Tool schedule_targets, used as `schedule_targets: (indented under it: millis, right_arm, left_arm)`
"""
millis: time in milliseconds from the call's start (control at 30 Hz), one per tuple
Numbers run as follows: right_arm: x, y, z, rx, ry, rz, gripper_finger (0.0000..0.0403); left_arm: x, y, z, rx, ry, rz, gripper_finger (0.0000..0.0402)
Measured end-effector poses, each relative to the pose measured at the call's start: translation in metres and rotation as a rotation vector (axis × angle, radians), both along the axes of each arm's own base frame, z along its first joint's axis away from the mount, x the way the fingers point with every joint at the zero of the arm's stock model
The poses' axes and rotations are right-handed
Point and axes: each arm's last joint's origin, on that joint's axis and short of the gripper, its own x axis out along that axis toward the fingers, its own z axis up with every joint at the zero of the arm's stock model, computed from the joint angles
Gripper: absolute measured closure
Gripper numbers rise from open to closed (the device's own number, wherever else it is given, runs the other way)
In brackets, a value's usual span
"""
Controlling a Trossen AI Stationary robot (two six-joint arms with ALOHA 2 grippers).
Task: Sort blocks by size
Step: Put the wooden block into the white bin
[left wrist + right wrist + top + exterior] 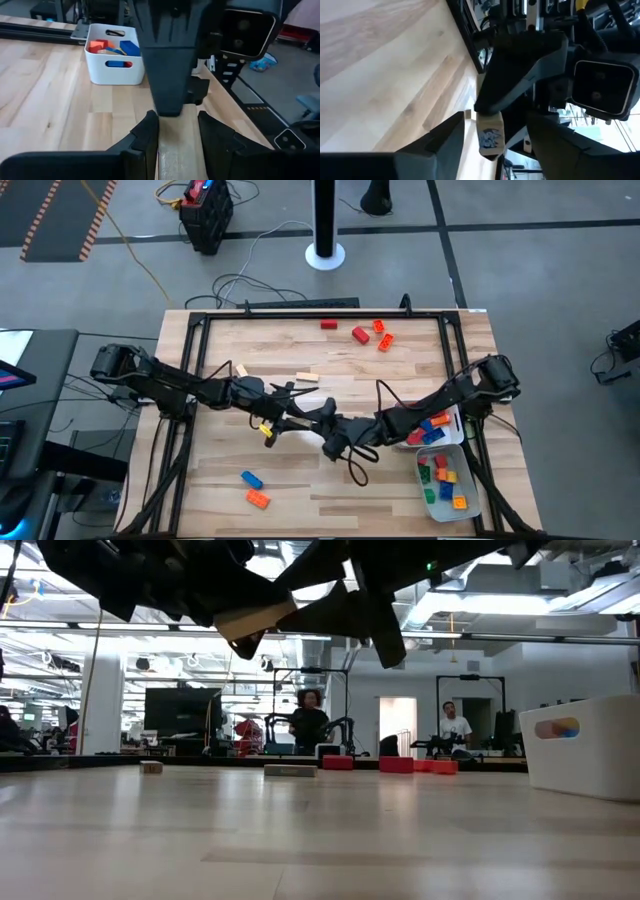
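I'll sort the tan block into the larger blocks' white tray: my right gripper should next grip its blue-marked end (491, 139).
Above the middle of the table my left gripper (303, 416) is shut on a tan oblong block (177, 147). The block's free end carries a blue mark (489, 134). My right gripper (492, 145) comes from the right and meets it there, open, with a finger on either side of that free end and a gap at each side. In the low view the tan block (255, 620) hangs high above the tabletop among the dark fingers. The high view hides it under the two grippers. My left gripper pinches the tan block by its two long sides (165, 150) between its two fingers. The fingers lie along the block, about level, pointing toward the table's right side. The block sticks out forward past the fingertips and is lifted clear of the table.
Two white trays (462, 442) (472, 498) with coloured blocks stand at the right edge. Red and orange blocks (360, 334) lie at the far side. Tan ones (306, 377) lie left of the middle. A blue (251, 479) and an orange block (258, 499) lie near the front left.
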Motion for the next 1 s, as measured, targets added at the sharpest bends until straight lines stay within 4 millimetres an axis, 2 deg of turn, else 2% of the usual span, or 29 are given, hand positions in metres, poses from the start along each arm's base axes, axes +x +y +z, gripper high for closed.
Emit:
schedule_targets:
  millis: [367, 600, 800, 900, 1000]
  right_arm:
    - [0.002, -0.0021, 0.001, -0.01, 0.0, 0.063, 0.0215]
    - [0.0022, -0.0021, 0.0016, -0.023, -0.002, 0.07, 0.0246]
    - [0.0022, -0.0017, 0.0019, 0.022, -0.015, 0.063, 0.0288]
    - [0.0021, -0.0017, 0.0015, 0.033, -0.015, 0.06, 0.0319]
    - [0.0018, -0.0014, 0.0012, 0.043, -0.014, 0.05, 0.032]
  left_arm:
    - [-0.0002, -0.001, 0.0001, -0.002, -0.002, -0.016, 0.0294]
    - [0.0, -0.0011, 0.0019, -0.022, -0.017, -0.014, 0.0294]
    - [0.0003, -0.0011, 0.0034, -0.029, -0.031, -0.013, 0.0293]
    - [0.0004, -0.0003, 0.0035, -0.043, -0.029, -0.009, 0.028]
    - [0.0006, 0.002, 0.004, -0.043, -0.034, 0.0, 0.0251]
